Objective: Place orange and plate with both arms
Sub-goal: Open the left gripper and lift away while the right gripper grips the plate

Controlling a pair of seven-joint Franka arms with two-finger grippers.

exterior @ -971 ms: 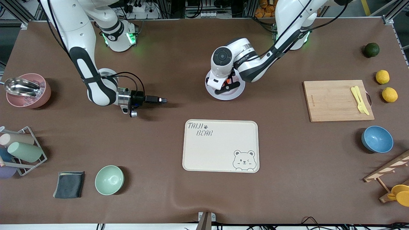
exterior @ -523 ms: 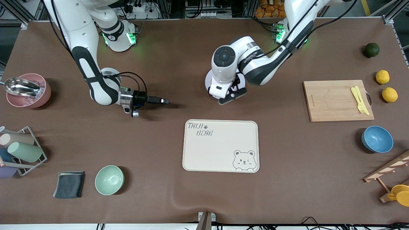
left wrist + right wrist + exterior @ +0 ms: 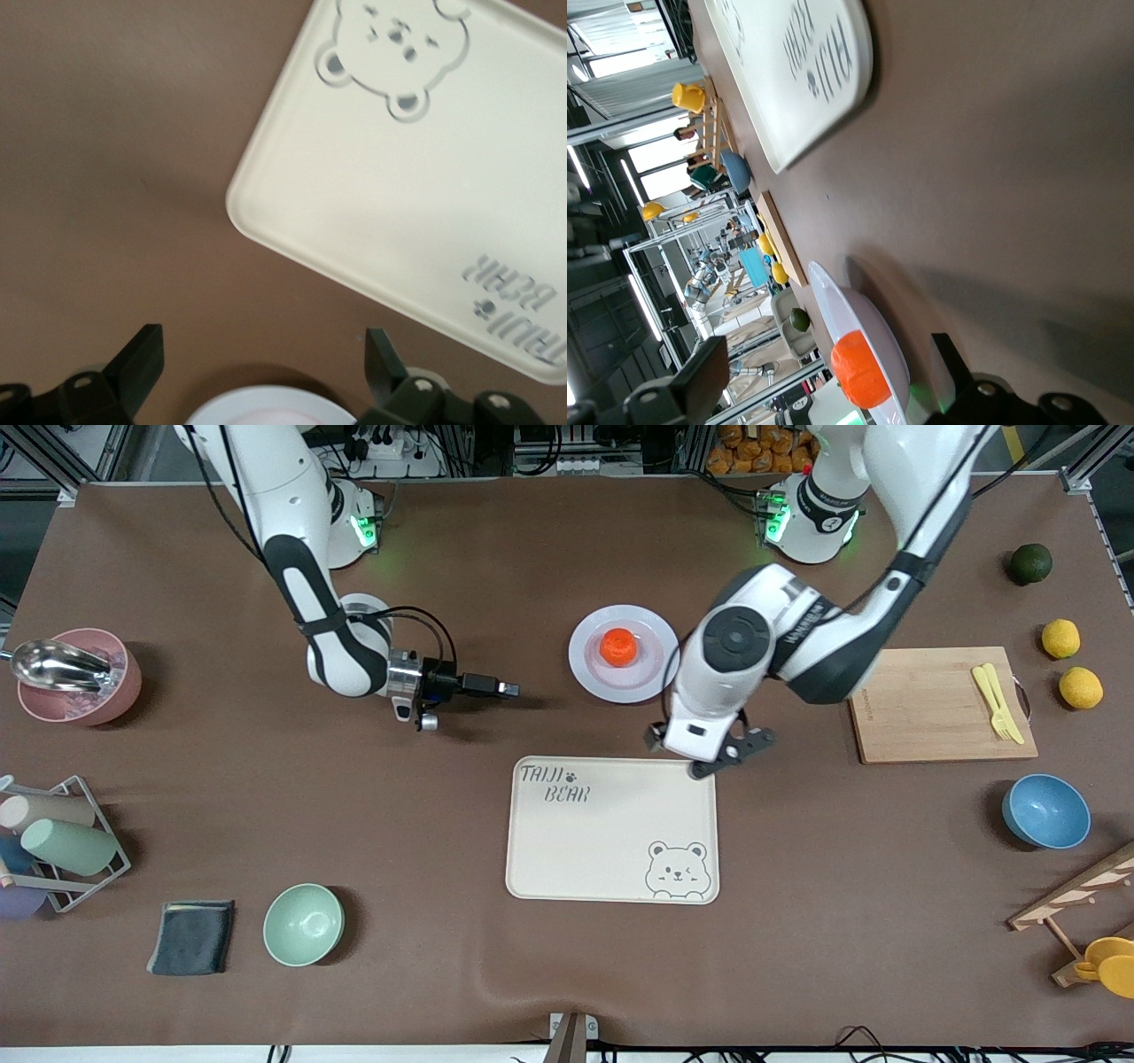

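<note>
The right gripper grabs the plate by its thin raised rim (image 3: pixel 575 650) (image 3: pixel 898 409) next, since the plate spreads far wider than my open fingers.
The orange (image 3: pixel 618 646) sits in the middle of the pale plate (image 3: pixel 589 669), which rests on the brown table farther from the front camera than the cream bear tray (image 3: pixel 611 833). My left gripper (image 3: pixel 711 749) is open and empty, over the tray's corner beside the plate. The left wrist view shows its spread fingers (image 3: pixel 142 363), the plate's rim (image 3: pixel 266 413) and the tray (image 3: pixel 399 177). My right gripper (image 3: pixel 507 688) is open and empty, low over the table beside the plate toward the right arm's end. The right wrist view shows the orange (image 3: pixel 859 372) on the plate (image 3: pixel 849 310).
A wooden board (image 3: pixel 921 704) with a yellow fork (image 3: pixel 997 701), two lemons (image 3: pixel 1060 638), a dark green fruit (image 3: pixel 1030 563) and a blue bowl (image 3: pixel 1046 811) lie toward the left arm's end. A mint bowl (image 3: pixel 303 924), grey cloth (image 3: pixel 192 937), cup rack (image 3: pixel 62 841) and pink bowl (image 3: pixel 75 676) lie toward the right arm's end.
My left gripper rose off the plate and moved toward the tray, uncovering the orange on the plate. My right gripper moved along the table toward the plate.
</note>
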